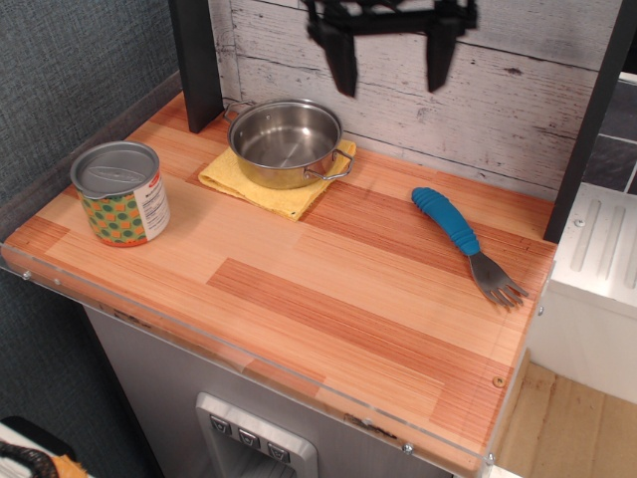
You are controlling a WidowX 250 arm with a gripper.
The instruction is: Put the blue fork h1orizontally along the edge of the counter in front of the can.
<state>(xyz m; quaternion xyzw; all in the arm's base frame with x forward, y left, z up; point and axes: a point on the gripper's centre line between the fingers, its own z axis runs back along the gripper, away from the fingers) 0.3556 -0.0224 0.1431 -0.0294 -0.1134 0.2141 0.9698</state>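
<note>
I should grab the blue fork by its handle [446, 219]. Then it can lie along the counter's edge in front of the can.
The blue fork [461, 239] lies on the counter [328, 299] at the right, handle toward the back, grey tines toward the front right edge. The can [121, 193] with the dotted label stands upright at the left, near the front edge. My gripper [391, 70] hangs at the top of the view in front of the back wall, above the counter, between the pot and the fork. Its two black fingers [344, 68] stand wide apart with nothing between them.
A shiny steel pot [286, 142] with handles sits on a yellow cloth [267, 187] at the back left. A black post [195, 60] stands behind it, another at the right [587, 129]. A white plank wall [498, 90] closes the back.
</note>
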